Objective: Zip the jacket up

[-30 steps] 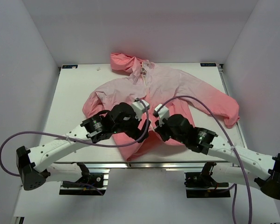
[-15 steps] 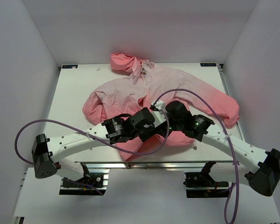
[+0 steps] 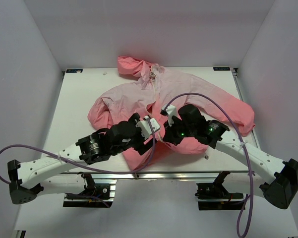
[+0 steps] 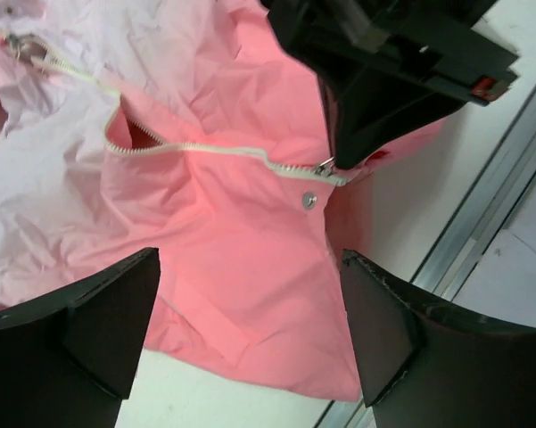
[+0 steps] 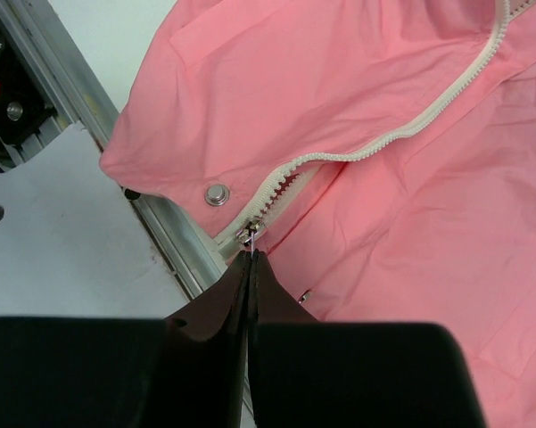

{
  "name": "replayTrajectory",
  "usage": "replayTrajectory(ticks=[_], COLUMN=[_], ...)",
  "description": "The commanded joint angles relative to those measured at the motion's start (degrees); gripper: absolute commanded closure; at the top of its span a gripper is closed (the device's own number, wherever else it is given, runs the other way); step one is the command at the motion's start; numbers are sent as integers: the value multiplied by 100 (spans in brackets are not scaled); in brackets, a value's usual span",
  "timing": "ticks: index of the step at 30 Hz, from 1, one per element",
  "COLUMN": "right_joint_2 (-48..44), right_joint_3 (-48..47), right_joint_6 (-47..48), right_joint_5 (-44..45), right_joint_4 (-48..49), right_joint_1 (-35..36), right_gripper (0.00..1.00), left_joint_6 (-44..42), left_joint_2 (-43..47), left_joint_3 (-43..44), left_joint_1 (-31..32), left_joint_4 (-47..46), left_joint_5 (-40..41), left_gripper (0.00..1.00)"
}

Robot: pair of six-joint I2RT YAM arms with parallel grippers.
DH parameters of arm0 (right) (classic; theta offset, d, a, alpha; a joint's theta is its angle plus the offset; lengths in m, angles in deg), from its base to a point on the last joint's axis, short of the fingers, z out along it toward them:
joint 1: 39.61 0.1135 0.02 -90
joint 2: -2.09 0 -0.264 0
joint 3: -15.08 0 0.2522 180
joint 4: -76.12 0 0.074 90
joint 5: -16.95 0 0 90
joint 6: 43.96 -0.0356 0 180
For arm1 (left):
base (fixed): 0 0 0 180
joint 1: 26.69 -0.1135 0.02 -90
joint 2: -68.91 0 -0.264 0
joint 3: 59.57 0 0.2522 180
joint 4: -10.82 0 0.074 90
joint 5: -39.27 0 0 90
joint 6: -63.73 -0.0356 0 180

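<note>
Next, my left gripper grabs the jacket's hem beside the zipper's bottom end, to anchor the hem so the slider zips up.
The pink jacket lies spread on the white table, hood at the back and hem at the near edge. Its whitish zipper runs up from the hem, and its slider sits at the bottom beside a metal snap. My right gripper is shut on the zipper pull; it also shows in the top view and in the left wrist view. My left gripper is open and empty, hovering over the coral hem just left of the right gripper.
The table's aluminium front rail runs right beside the zipper's lower end and also shows in the left wrist view. White walls close in the table on three sides. Purple cables loop over both arms.
My left arm has swung back to the left, its gripper drawing slightly away from the right one. My right gripper has moved in to the zipper's lower end and stayed there.
</note>
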Motion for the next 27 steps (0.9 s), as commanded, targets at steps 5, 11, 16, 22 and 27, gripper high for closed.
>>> replayTrajectory(ticks=[5, 11, 16, 22, 27], right_joint_2=[-59, 20, 38, 55, 55], right_joint_3=[-268, -321, -321, -347, -338], right_joint_6=[-15, -130, -148, -156, -165], right_joint_5=[-348, -454, -550, -665, -744], right_joint_4=[148, 113, 113, 140, 157], right_joint_1=[-68, -121, -174, -209, -235], right_gripper=[100, 100, 100, 100, 100], left_joint_6=[-192, -306, -376, -482, -499], left_joint_2=[-556, -883, -865, -1137, -1348], left_joint_3=[-23, 31, -22, 39, 101], left_joint_1=[10, 10, 10, 10, 10], left_joint_4=[-317, -369, -509, -528, -422], left_joint_5=[-578, -552, -640, -693, -631], left_gripper=[13, 23, 26, 32, 43])
